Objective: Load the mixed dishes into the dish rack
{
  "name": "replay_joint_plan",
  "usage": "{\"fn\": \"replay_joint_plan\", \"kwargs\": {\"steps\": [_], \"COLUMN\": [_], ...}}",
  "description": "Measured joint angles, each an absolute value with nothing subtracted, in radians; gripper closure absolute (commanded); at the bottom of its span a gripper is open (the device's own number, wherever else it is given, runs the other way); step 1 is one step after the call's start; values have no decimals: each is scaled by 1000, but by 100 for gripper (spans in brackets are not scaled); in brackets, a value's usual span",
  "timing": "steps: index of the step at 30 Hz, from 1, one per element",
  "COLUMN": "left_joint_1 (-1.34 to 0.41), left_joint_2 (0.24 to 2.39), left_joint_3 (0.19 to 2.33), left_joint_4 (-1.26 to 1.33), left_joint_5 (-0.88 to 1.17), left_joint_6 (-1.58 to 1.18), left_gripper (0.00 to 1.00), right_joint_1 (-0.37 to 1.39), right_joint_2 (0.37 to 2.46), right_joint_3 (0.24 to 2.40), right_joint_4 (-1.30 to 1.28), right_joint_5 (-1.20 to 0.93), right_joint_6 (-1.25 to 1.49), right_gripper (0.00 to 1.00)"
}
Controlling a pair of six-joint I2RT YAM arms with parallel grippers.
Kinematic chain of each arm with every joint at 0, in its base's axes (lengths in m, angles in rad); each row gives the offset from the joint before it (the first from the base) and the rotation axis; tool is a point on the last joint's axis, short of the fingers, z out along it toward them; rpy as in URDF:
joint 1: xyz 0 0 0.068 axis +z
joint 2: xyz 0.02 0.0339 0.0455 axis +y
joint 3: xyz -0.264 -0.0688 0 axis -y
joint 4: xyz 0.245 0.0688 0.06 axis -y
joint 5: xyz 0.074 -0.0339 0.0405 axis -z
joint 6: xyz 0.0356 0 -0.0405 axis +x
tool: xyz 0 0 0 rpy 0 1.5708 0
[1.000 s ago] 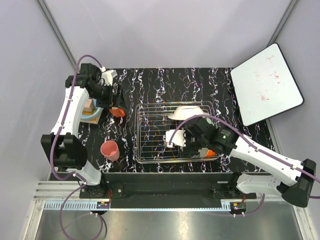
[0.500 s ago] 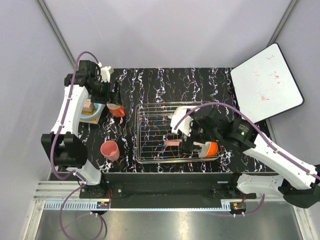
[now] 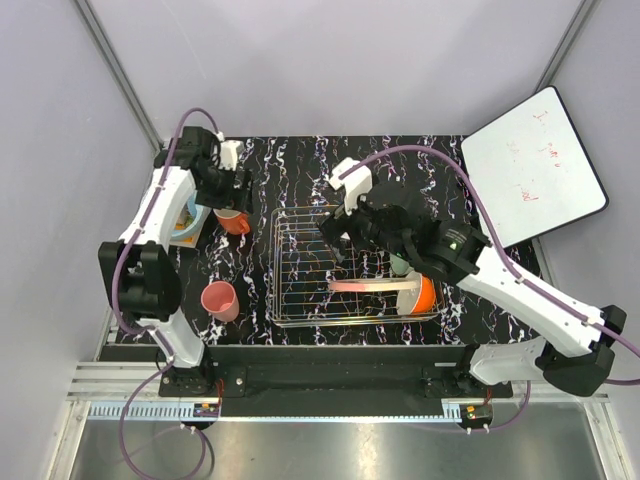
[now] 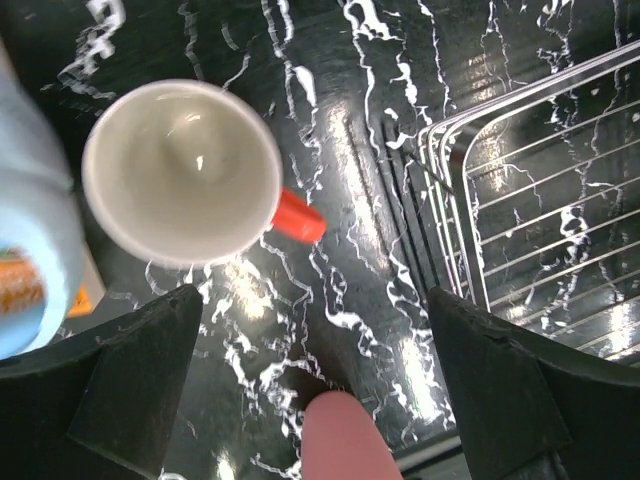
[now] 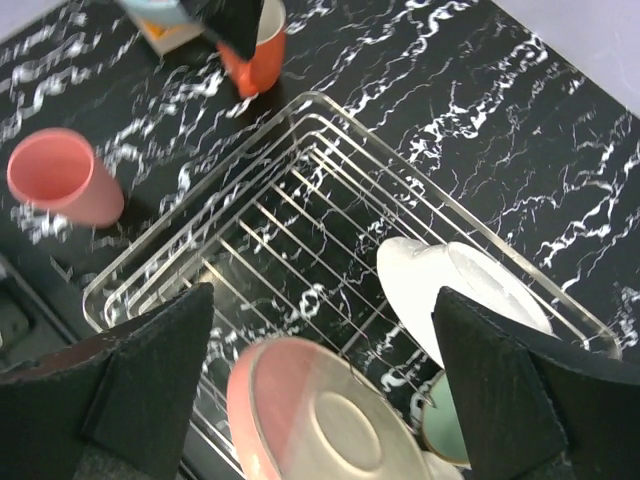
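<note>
I will next grip the mug by its rim (image 4: pixel 190 262) with my left gripper, so the orange-red mug's handle (image 4: pixel 300 218) stays free on the way into the dish rack.
The dish rack (image 3: pixel 300 270) holds the salmon-pink plate (image 3: pixel 365 286) leaning on its edge, the white-and-orange bowl (image 3: pixel 422 295) and the pale green bowl (image 3: pixel 400 266). My right gripper (image 3: pixel 338 228) hangs open and empty above the rack. The right wrist view shows the pink plate's underside (image 5: pixel 320 420), the white plate (image 5: pixel 460 290) and the green bowl (image 5: pixel 450 420) below my open right gripper (image 5: pixel 335 390). My left gripper (image 3: pixel 228 195) is open just behind the orange-red mug (image 3: pixel 234 221). In the left wrist view the mug (image 4: pixel 185 170) stands upright ahead of my open left gripper (image 4: pixel 320 390). The pink cup (image 3: pixel 219 300) stands left of the rack.
A light blue round tub (image 3: pixel 185 222) stands left of the mug, close to the left arm. The white board with red scribbles (image 3: pixel 535 165) lies at the back right. The rack's left rim (image 4: pixel 440 200) runs just right of the mug.
My right gripper has let go of the salmon-pink plate in the rack and risen back and to the left, empty. My left gripper has shifted slightly right, behind the mug.
</note>
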State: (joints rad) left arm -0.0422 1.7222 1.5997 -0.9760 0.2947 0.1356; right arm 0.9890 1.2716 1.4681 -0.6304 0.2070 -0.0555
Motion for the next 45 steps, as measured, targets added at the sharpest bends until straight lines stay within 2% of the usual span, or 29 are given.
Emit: {"fn": "replay_joint_plan", "kwargs": {"steps": [2, 10, 13, 17, 18, 22, 24, 27, 31, 35, 38, 39, 42, 45], "left_joint_1": [-62, -73, -79, -86, -89, -94, -96, -97, -98, -96, -77, -70, -53, -36], "left_joint_2": [1746, 1836, 1874, 1913, 1921, 1947, 1958, 1962, 1961, 1955, 1949, 1941, 1877, 1711], "left_joint_3": [1592, 1592, 1592, 1593, 1594, 1599, 1599, 1599, 1602, 1607, 1665, 1700, 1830, 1917], "left_joint_4": [-957, -888, -867, -841, -833, -809, -804, -802, -793, -805, -899, -941, -1029, -1010], "left_joint_5": [281, 216, 194, 170, 166, 159, 160, 161, 148, 159, 258, 309, 451, 626], "left_joint_6": [141, 138, 133, 122, 120, 112, 110, 109, 120, 124, 112, 105, 92, 93], "left_gripper": [1, 1, 9, 38, 55, 77, 78, 100, 100, 100, 100, 100, 100, 100], "right_joint_1": [987, 978, 977, 976, 976, 973, 972, 970, 962, 953, 942, 936, 901, 806], "right_joint_2": [1281, 1283, 1258, 1217, 1207, 1177, 1172, 1172, 1172, 1173, 1176, 1179, 1192, 1215], "right_joint_3": [1453, 1451, 1438, 1422, 1417, 1391, 1379, 1360, 1348, 1347, 1347, 1347, 1348, 1343], "right_joint_4": [-592, -529, -509, -490, -485, -472, -467, -466, -465, -458, -442, -432, -407, -356], "right_joint_5": [255, 385, 408, 424, 427, 428, 429, 428, 427, 424, 395, 379, 310, 170], "right_joint_6": [-7, 91, 105, 120, 123, 138, 141, 145, 148, 153, 157, 165, 215, 337], "right_gripper": [17, 20, 19, 18, 19, 18, 18, 18, 18, 11, 9, 1, 0, 0]}}
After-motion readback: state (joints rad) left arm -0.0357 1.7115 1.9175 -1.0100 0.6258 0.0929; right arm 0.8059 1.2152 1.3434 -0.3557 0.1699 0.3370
